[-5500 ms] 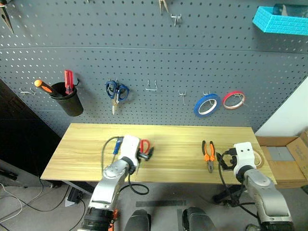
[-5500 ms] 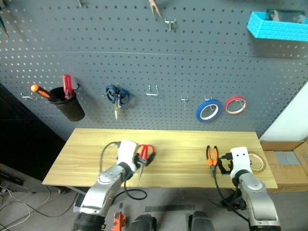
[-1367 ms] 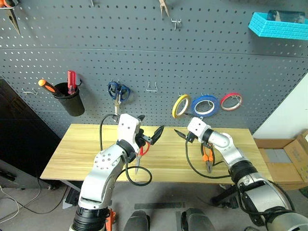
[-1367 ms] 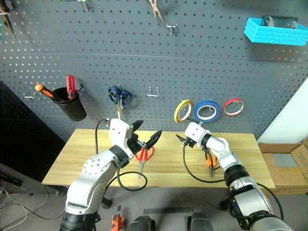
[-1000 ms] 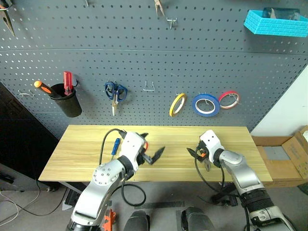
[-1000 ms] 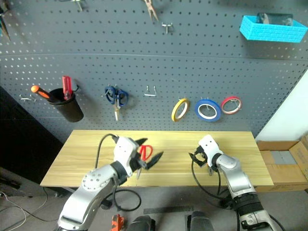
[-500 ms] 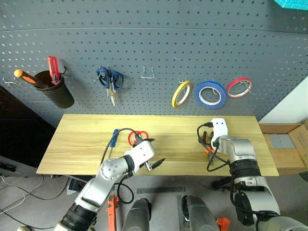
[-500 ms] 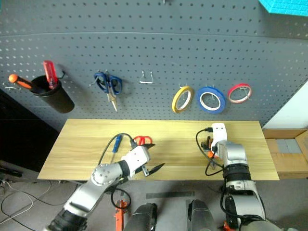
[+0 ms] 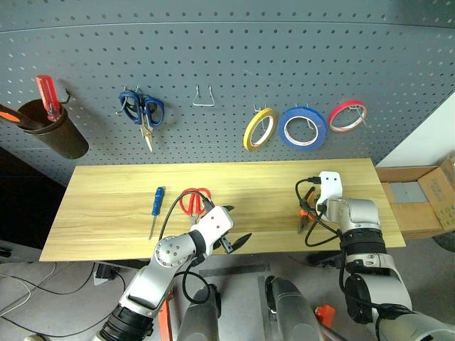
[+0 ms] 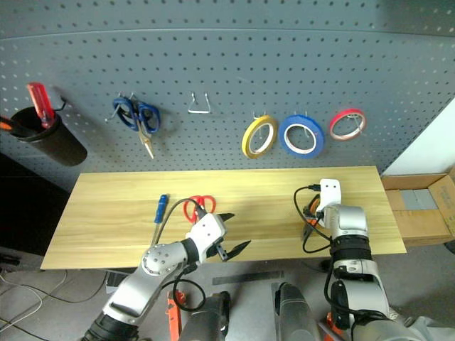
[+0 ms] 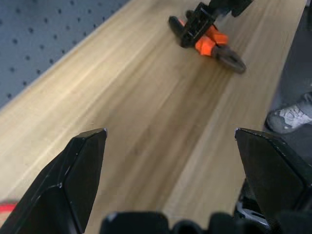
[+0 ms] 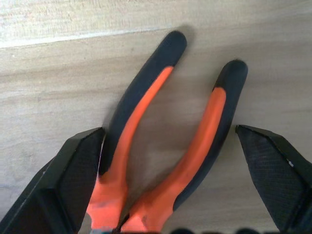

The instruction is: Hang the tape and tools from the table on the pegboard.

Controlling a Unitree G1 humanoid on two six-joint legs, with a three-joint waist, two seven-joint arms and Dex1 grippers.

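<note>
I will grab the orange-and-black pliers by their two handles with my right gripper next. Then that gripper should hang the pliers on the pegboard (image 9: pixel 213 42).
The yellow tape (image 9: pixel 259 129) hangs on a hook of the dark grey pegboard (image 9: pixel 213 42), left of the blue ring. The orange-and-black pliers (image 12: pixel 161 161) lie near the right end of the wooden table (image 9: pixel 106 192). My right gripper (image 12: pixel 170 136) points down over them, open, one finger on either side of the two handles. The red-handled scissors (image 9: pixel 192 202) lie left of the table's middle. Just right of them, near the front edge, my left gripper (image 9: pixel 231 226) hangs open and empty, pointing toward the pliers (image 11: pixel 209 39).
Blue scissors (image 9: pixel 142 110), an empty wire hook (image 9: pixel 204 99), a blue tape ring (image 9: pixel 302 128) and a red tape ring (image 9: pixel 347 116) hang on the board. A black cup (image 9: pixel 46 135) with screwdrivers hangs far left. A blue screwdriver (image 9: pixel 155 212) lies on the table.
The yellow tape stayed on its pegboard hook. My right gripper came down from the board and now straddles the pliers' handles. The camera has tilted downward.
</note>
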